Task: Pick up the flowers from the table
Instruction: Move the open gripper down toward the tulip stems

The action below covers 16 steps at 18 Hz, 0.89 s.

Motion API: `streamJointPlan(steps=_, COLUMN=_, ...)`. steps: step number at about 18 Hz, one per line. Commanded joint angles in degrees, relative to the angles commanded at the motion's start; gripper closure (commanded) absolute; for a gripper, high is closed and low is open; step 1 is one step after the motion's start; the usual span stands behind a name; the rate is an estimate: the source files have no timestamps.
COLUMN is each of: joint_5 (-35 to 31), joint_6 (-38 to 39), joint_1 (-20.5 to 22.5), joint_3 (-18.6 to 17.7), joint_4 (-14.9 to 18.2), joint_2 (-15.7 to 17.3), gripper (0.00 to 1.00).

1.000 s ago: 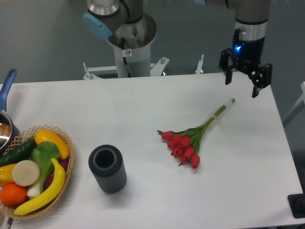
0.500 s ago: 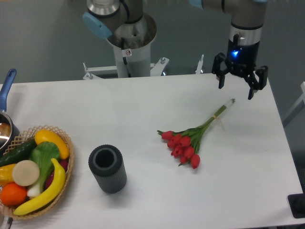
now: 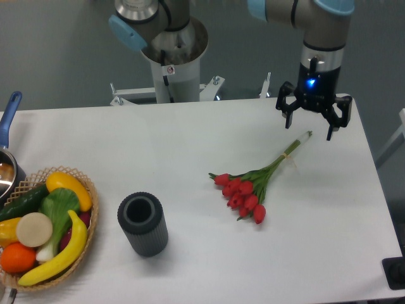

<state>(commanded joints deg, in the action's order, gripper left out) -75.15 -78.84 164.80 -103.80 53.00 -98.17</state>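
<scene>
I should pick up the flowers [image 3: 248, 188] from the table next, with my gripper holding them by their long green stems.
The flowers [image 3: 248, 188], a bunch of red tulip buds with green leaves and long thin stems, lie on the white table [image 3: 190, 139] right of centre. The buds point to the lower left and the stem ends to the upper right. My gripper [image 3: 308, 127] hangs open and empty above the table's far right part, just above the stem ends, its fingers [image 3: 283, 116] spread wide to either side of them.
A dark ribbed cylinder vase [image 3: 143, 224] stands upright left of the flowers. A wicker basket [image 3: 85, 209] of fruit and vegetables sits at the front left edge. A pot with a blue handle [image 3: 9, 114] is at the far left. The robot base [image 3: 172, 57] is behind the table.
My gripper has moved left and turned, from above the table's right rear corner to above the stem ends. The flowers have not moved.
</scene>
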Motion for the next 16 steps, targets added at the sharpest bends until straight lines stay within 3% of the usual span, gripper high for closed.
streamJointPlan(steps=6, joint_5=-0.61, joint_6=-0.44, joint_1=-1.32, joint_3=-4.83, joint_4=-8.34, joint_2=-2.99, gripper=0.00)
streamJointPlan(steps=9, joint_5=-1.40, joint_6=-0.88, joint_1=-1.85, joint_3=-5.01, joint_4=-8.26, joint_2=-4.04, gripper=0.00)
streamJointPlan(steps=16, joint_5=-6.94, joint_6=-11.25, joint_1=-2.29, joint_3=-5.54, joint_4=-7.91, joint_2=-8.52, gripper=0.00)
